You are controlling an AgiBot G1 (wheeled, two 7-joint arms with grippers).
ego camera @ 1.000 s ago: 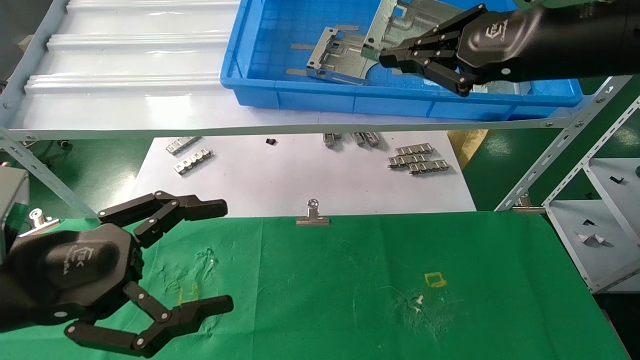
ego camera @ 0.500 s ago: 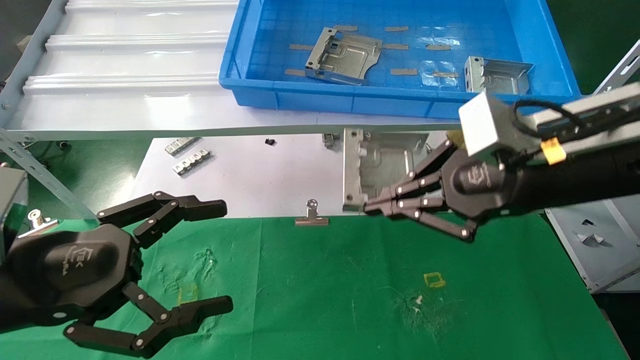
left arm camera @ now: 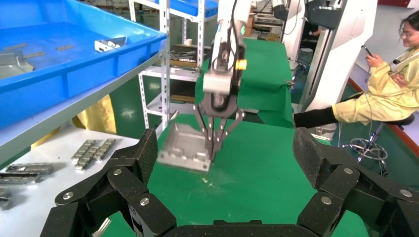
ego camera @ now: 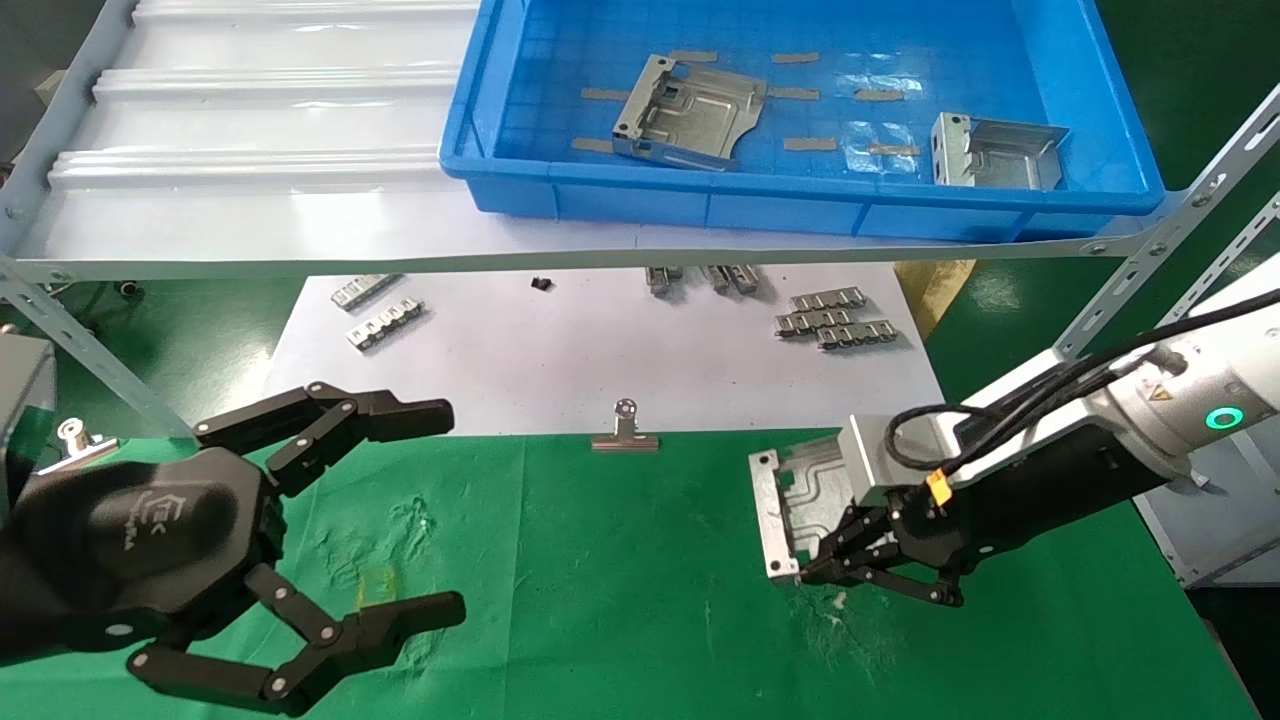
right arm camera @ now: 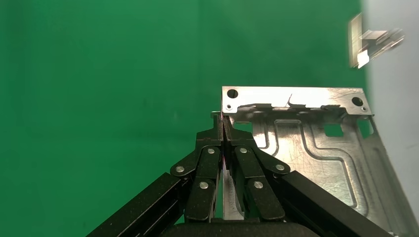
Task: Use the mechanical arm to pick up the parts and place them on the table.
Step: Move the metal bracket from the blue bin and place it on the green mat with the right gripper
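The part's holed edge hangs above the green cloth, so the robot's right gripper needs to keep holding the silvery part and lower it about 5 cm until the part's bottom lies flat on the cloth, before letting go.
My right gripper is shut on one side edge of a silvery part, holding it low over the green table at the right of centre. The right wrist view shows the fingers pinched on the part's folded edge. From the left wrist view the part hangs tilted just above the cloth, and I cannot tell whether it touches. Two more parts lie in the blue bin. My left gripper stays open and empty at the near left.
A white sheet behind the cloth carries small ridged strips, with a binder clip at its front edge. The white ribbed shelf holds the bin. A grey rack stands at the right. A seated person shows far off.
My right gripper has carried the part out of the blue bin, down past the shelf edge and onto the spot low over the green cloth. The left arm has not moved.
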